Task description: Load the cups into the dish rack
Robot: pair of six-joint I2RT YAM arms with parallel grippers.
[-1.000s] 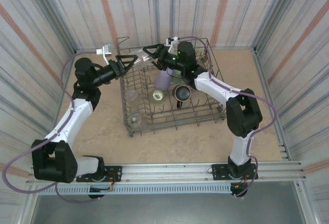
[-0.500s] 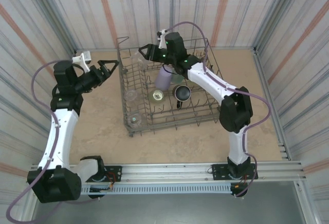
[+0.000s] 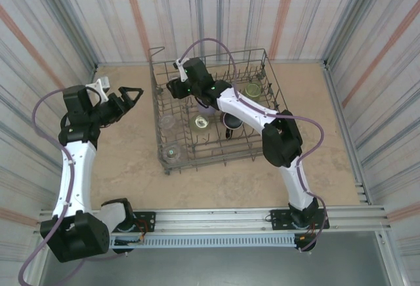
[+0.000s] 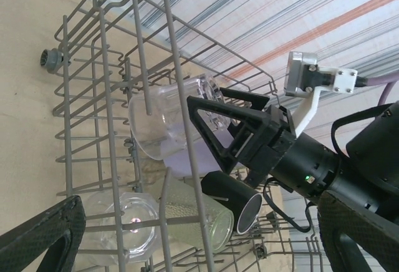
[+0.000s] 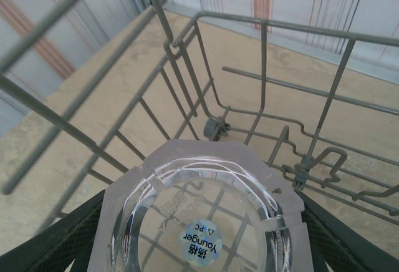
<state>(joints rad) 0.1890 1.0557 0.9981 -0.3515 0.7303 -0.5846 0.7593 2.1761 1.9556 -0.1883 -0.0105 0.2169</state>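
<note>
I should keep my right gripper shut and lower the hanging clear cup about 7 cm toward the rack's bottom first, as it would drop from too high above the rack's bottom if released now.
The grey wire dish rack (image 3: pixel 272 143) stands mid-table. My right gripper (image 3: pixel 170 90) reaches into its far left corner, shut on a clear cup (image 5: pixel 199 222) whose stickered base faces the wrist camera. The left wrist view shows that same clear cup (image 4: pixel 165 122) between the right gripper's black fingers (image 4: pixel 215 131). In the rack sit a lavender cup (image 3: pixel 207 107), a dark cup (image 3: pixel 231 120), a yellow-green cup (image 3: pixel 200 122), another yellow-green cup (image 3: pixel 252 90) and two clear cups (image 3: pixel 172 149). My left gripper (image 3: pixel 128 95) hangs open and empty, left of the rack.
Striped walls close in the tan table (image 3: pixel 118 168) on three sides. The rack's raised corner loop (image 3: pixel 156 52) rises at its far left. The right arm's purple cable (image 3: pixel 210 42) arches over the rack. A metal rail (image 3: pixel 216 217) runs along the near edge.
My left gripper has drawn back to the left, away from the rack, staying open. My right gripper has carried the clear cup left and down into the rack's far left corner.
</note>
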